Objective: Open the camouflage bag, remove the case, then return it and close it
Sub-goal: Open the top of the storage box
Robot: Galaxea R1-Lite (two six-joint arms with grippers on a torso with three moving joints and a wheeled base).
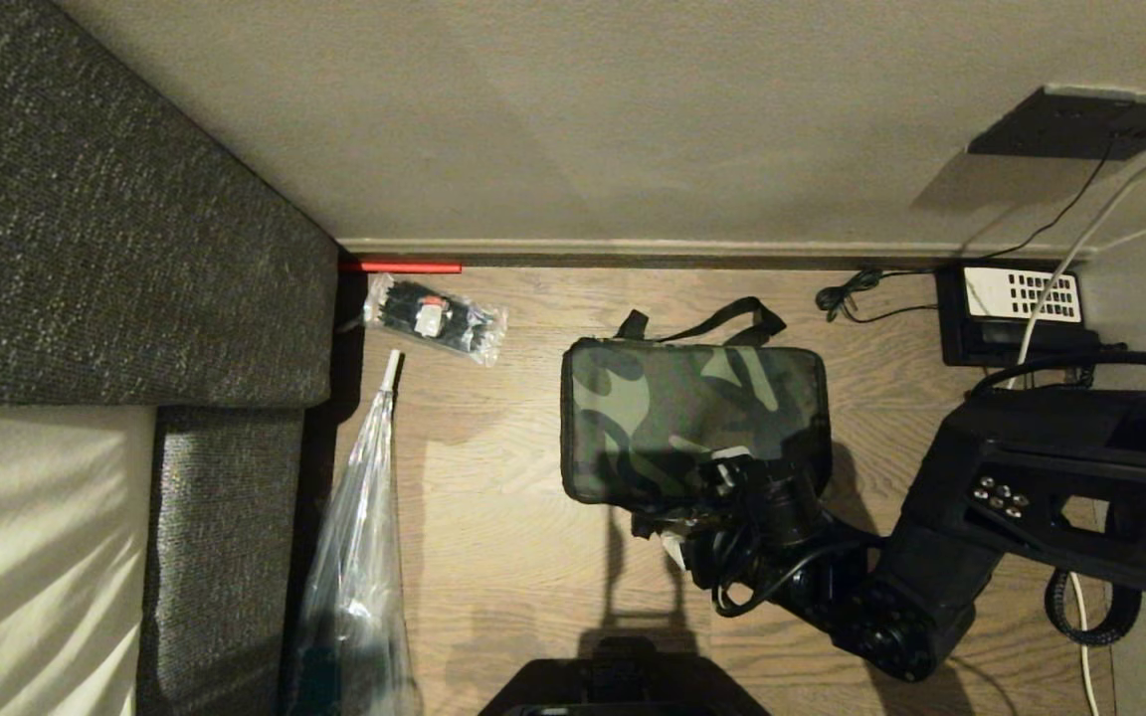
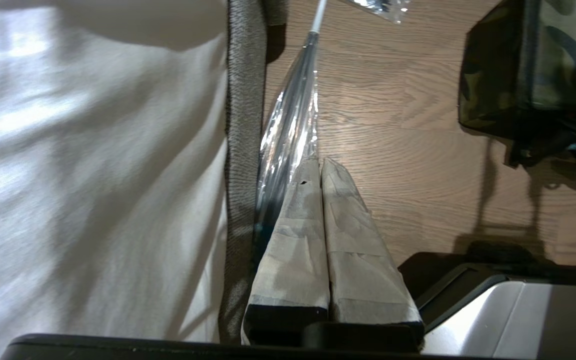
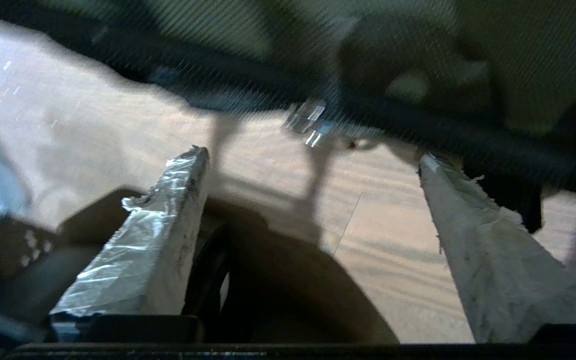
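The camouflage bag needs to be unzipped and opened, so my right gripper should next grab its zipper by the shiny metal pull.
The camouflage bag lies on the wooden floor with its lid down and its black straps at the far side. My right gripper sits at the bag's near edge, reaching in from the right. In the right wrist view that gripper is open, its taped fingers wide apart with only floor between them. Just beyond the tips runs the bag's black zipper edging with a shiny metal pull. My left gripper hangs shut above the floor beside the sofa, away from the bag. The case is hidden.
A grey sofa with a white cushion fills the left. A long clear umbrella and a small plastic packet lie beside it. A black telephone with white keypad and cables sit at the back right by the wall.
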